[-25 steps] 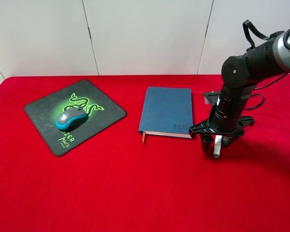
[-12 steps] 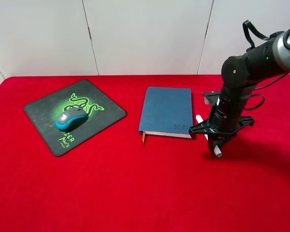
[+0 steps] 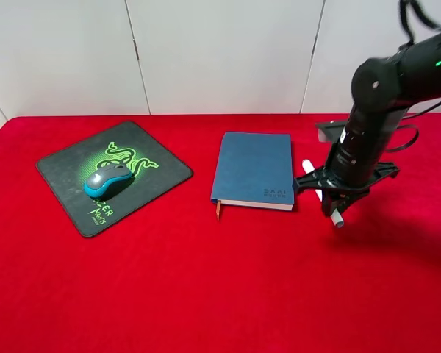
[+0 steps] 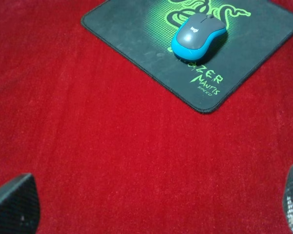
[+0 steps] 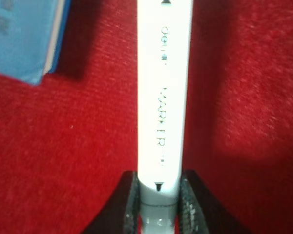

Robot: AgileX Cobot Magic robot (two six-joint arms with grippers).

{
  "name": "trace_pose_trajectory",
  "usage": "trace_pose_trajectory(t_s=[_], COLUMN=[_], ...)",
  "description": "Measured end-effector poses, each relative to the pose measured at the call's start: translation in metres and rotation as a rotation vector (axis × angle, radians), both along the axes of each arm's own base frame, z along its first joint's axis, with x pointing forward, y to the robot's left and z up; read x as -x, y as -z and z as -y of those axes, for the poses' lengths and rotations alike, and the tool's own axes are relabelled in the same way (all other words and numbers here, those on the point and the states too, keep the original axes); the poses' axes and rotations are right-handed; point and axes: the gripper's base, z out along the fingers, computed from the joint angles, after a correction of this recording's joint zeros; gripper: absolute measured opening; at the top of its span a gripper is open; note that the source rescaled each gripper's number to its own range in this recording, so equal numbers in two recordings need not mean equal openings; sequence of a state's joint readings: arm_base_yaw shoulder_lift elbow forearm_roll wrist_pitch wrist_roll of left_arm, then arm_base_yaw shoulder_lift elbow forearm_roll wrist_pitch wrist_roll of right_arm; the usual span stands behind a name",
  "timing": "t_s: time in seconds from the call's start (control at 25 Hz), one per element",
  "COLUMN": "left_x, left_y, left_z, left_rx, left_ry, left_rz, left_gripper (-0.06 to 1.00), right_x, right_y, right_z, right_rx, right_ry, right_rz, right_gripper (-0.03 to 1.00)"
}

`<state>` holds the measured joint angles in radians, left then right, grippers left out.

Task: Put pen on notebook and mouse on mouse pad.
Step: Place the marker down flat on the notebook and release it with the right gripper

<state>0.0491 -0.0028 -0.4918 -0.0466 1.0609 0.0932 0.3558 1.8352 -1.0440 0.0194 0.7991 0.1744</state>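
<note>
The white pen (image 5: 162, 92) is short of the blue notebook (image 5: 17, 34), so it is too early for my right gripper to let go. The pen moves onto the notebook next.
My right gripper (image 3: 331, 200) is shut on the white pen (image 3: 308, 167), holding it tilted just right of the blue notebook (image 3: 255, 168). In the right wrist view the pen (image 5: 164, 97) runs out from between the two fingers (image 5: 132, 202), over red cloth, with the notebook's corner (image 5: 24, 39) beside it. The blue-sided mouse (image 3: 108, 179) rests on the black mouse pad (image 3: 165, 170) with the green logo at the left. The left wrist view looks down on the mouse (image 4: 198, 35) and the pad (image 4: 132, 29). My left gripper (image 4: 154, 204) is open, well short of the pad.
A red cloth (image 3: 206, 279) covers the whole table. A white panelled wall (image 3: 220, 51) stands behind the table's far edge. The left arm does not show in the exterior high view.
The right arm has risen and shifted slightly right and back with the pen. The pen has turned from near upright to slanted beside the notebook. Mouse, pad and notebook have not moved.
</note>
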Motion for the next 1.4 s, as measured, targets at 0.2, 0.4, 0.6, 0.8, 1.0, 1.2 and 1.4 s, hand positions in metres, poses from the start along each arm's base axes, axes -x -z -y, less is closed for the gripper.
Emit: trace_pose_trajectory(t_s=[0.2, 0.4, 0.6, 0.8, 1.0, 1.2, 1.4], left_x=[0.000, 0.000, 0.000, 0.000, 0.000, 0.000, 0.000], left_y=[0.000, 0.000, 0.000, 0.000, 0.000, 0.000, 0.000], left_z=[0.000, 0.000, 0.000, 0.000, 0.000, 0.000, 0.000], left_rx=[0.000, 0.000, 0.000, 0.000, 0.000, 0.000, 0.000], left_ry=[0.000, 0.000, 0.000, 0.000, 0.000, 0.000, 0.000], left_rz=[0.000, 0.000, 0.000, 0.000, 0.000, 0.000, 0.000], left_gripper=[1.00, 1.00, 1.00, 1.00, 1.00, 1.00, 1.00], right_x=[0.009, 0.013, 0.005, -0.012, -0.035, -0.055, -0.077], right_y=[-0.026, -0.044, -0.074, -0.087, -0.077, -0.054, -0.025], right_z=[-0.001, -0.016, -0.050, -0.065, -0.077, -0.086, -0.094], right_rx=[-0.060, -0.149, -0.218, -0.242, -0.238, -0.220, -0.175], right_ry=[0.039, 0.068, 0.034, 0.049, 0.074, 0.082, 0.080], right_rz=[0.006, -0.021, 0.048, 0.032, 0.013, -0.015, -0.027], right_gripper=[0.00, 0.00, 0.00, 0.00, 0.00, 0.00, 0.00])
